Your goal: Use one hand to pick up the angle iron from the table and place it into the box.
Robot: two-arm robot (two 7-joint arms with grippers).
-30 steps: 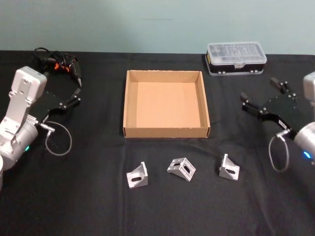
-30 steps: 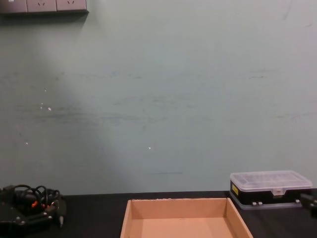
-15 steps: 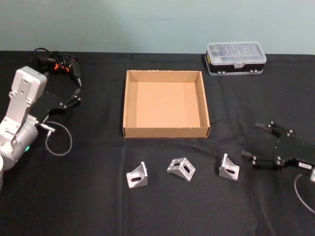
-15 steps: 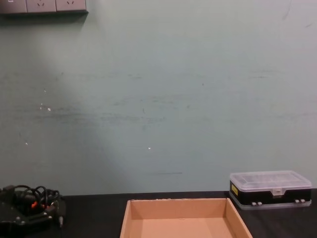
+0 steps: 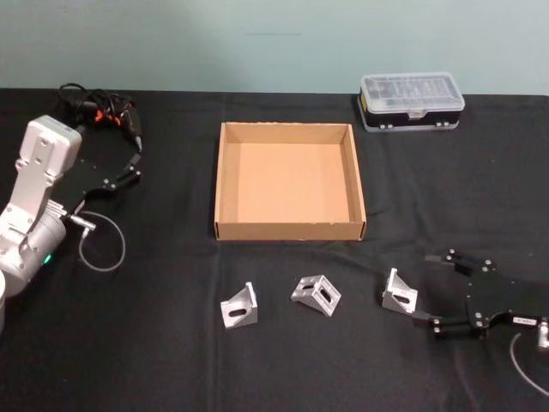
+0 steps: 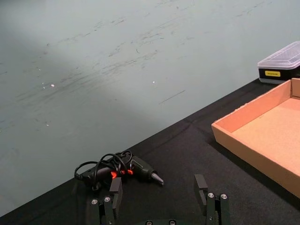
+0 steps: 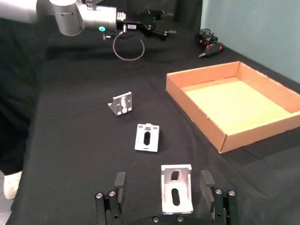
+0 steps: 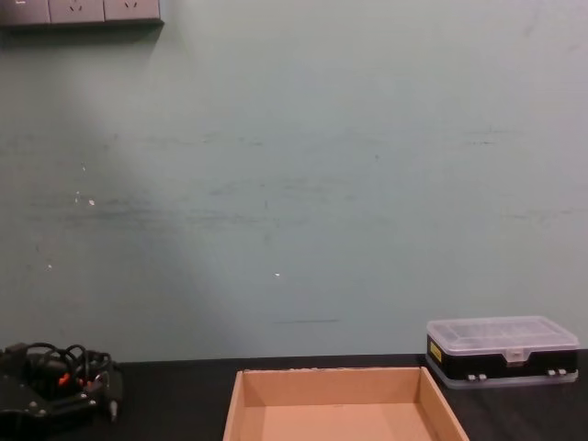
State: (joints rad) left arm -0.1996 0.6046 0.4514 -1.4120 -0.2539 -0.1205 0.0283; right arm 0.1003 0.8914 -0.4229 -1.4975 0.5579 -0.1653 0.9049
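The silver angle iron needs to go into the cardboard box (image 8: 335, 413) (image 7: 234, 105), so my right gripper will next grab the angle iron by its long side edges.
Three silver angle irons lie in a row on the black table (image 5: 171, 360), in front of the tan cardboard box (image 5: 290, 230): left (image 5: 239, 307), middle (image 5: 316, 294) and right (image 5: 399, 293). My right gripper (image 5: 423, 287) is low over the table at the front right, open, its fingertips just at the right angle iron. In the right wrist view that angle iron (image 7: 176, 192) lies between the spread fingers (image 7: 206, 180) of the right gripper (image 7: 163, 180), which are not closed on it. My left gripper (image 5: 135, 160) is parked open at the far left, also visible as (image 6: 158, 186).
A black plastic case with a clear lid (image 5: 412, 100) stands behind the box on the right. A small hot glue gun with coiled cable (image 5: 103, 112) lies at the back left, beyond the left gripper. A cable loop (image 5: 101, 245) hangs by the left arm.
My right gripper has come from the back right down and forward to the right angle iron, and its open fingers now flank it. The left arm has not moved.
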